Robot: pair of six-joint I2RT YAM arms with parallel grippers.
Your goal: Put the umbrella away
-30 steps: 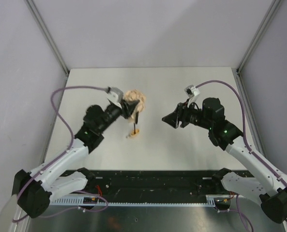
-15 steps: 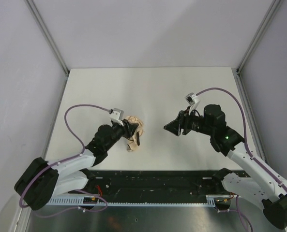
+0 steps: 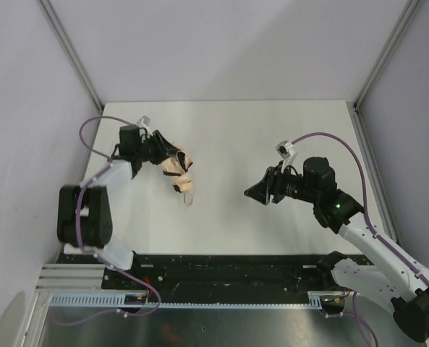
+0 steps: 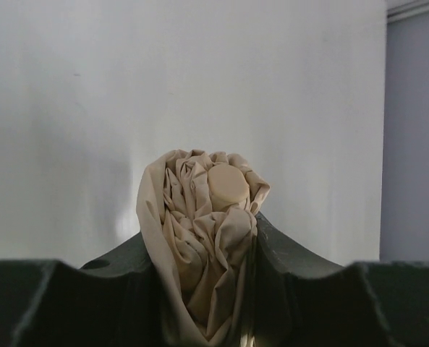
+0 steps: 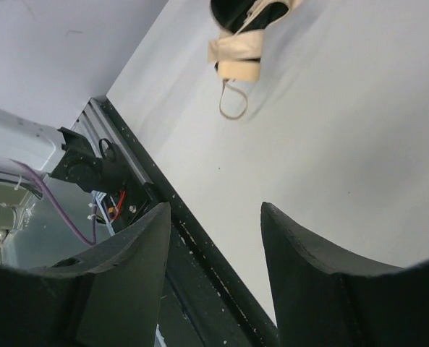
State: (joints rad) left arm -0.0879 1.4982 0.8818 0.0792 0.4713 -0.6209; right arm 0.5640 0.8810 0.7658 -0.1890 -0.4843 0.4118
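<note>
My left gripper is holding the umbrella and needs to keep holding it until it lies flat on the white tabletop. The umbrella's round tip end (image 4: pixel 228 185) tilts up, off the tabletop.
The umbrella (image 3: pixel 176 168) is a folded beige bundle with a pale wooden handle and a tan strap loop (image 3: pixel 187 200) hanging from it. My left gripper (image 3: pixel 160 154) is shut on its fabric at the left of the table. In the left wrist view the crumpled canopy (image 4: pixel 200 238) sits between my fingers, the round top end (image 4: pixel 227 185) facing the camera. My right gripper (image 3: pixel 256 191) is open and empty at mid right, apart from the umbrella. The right wrist view shows the umbrella (image 5: pixel 247 40) and its strap far off at the top.
The white table (image 3: pixel 272 130) is walled by grey panels at the back and both sides. A black rail (image 3: pixel 228 271) runs along the near edge, also in the right wrist view (image 5: pixel 192 246), with cables by the left arm base.
My left arm has lowered the umbrella, shifted it a little left and turned it. The black shaft no longer shows. The right gripper has barely moved.
</note>
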